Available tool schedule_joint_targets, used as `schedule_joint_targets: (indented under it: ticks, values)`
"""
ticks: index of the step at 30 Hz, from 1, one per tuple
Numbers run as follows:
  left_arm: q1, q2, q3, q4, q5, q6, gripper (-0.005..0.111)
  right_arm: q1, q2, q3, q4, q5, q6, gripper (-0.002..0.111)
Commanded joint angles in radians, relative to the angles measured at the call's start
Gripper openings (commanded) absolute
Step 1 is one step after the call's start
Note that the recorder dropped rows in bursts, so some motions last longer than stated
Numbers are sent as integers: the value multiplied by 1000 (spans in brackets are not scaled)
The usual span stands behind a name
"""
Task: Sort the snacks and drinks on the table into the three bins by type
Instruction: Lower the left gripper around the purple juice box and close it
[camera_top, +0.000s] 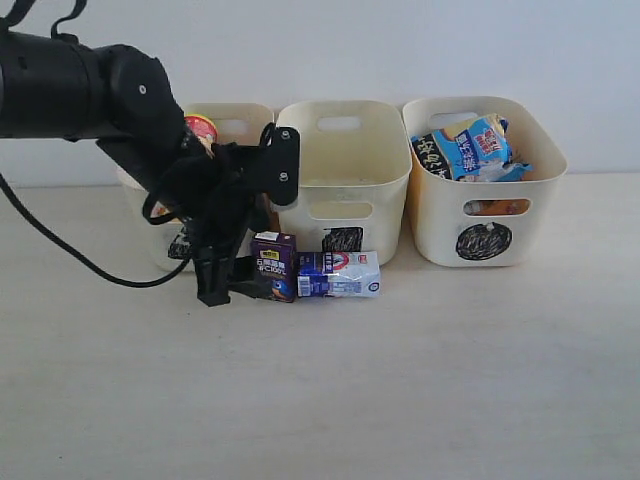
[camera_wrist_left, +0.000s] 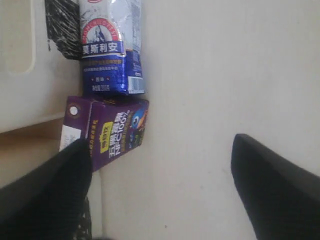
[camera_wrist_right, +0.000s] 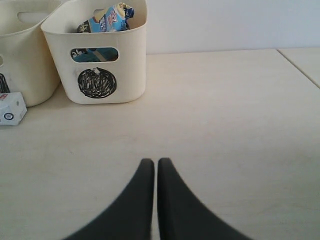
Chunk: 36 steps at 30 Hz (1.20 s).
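Observation:
Next, my left gripper grabs the dark purple carton by its top end with the round straw hole (camera_top: 274, 240) to sort the drink into the middle bin (camera_top: 342, 150).
A dark purple carton (camera_top: 273, 265) stands upright in front of the bins, and a blue-and-white carton (camera_top: 340, 274) lies on its side next to it. My left gripper (camera_top: 228, 285) is open and points down just left of the purple carton. In the left wrist view the purple carton (camera_wrist_left: 107, 130) touches one finger (camera_wrist_left: 60, 190), and the table between the jaws of the gripper (camera_wrist_left: 161, 142) is bare. The blue-and-white carton (camera_wrist_left: 110, 50) lies beyond. My right gripper (camera_wrist_right: 152, 161) is shut with nothing in it and hovers low over the table.
Three cream bins line the back: the left bin (camera_top: 245, 112) holds a chip tube (camera_top: 202, 127), the middle bin (camera_top: 345, 160) bears a square mark, and the right bin (camera_top: 490, 185) with a circle mark (camera_top: 484, 241) holds a blue bag (camera_top: 480, 145) with a black end (camera_top: 430, 155).

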Motion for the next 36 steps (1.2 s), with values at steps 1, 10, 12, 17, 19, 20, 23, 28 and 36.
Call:
schedule_joint_targets:
  ticks: [1,10,12,17,19,20,23,28,36]
  values:
    - [-2,35,-9,2,-79,24,70,-9,-5,4,-3,-4,2,0]
    - [-2,89,-9,58,-188,24,70,-9,-5,4,-3,-4,2,0]
    - [-2,101,-9,72,-193,24,70,-9,-5,4,-3,-4,2,0]
    - [-2,143,-9,74,-254,24,69,-9,-5,4,-3,-4,2,0]
    - [-2,149,-9,74,-276,24,65,-9,-5,4,-3,-4,2,0]
    - [-2,152,-9,76,-288,24,64,-9,-5,4,-3,-4,2,0]
    - [-2,152,-9,79,-297,24,64,-9,-5,4,-3,-4,2,0]
    - [-2,110,-9,87,-294,24,64,-9,-5,4,-3,-4,2,0]
    - [-2,115,-9,117,-284,24,64,-9,-5,4,-3,-4,2,0]
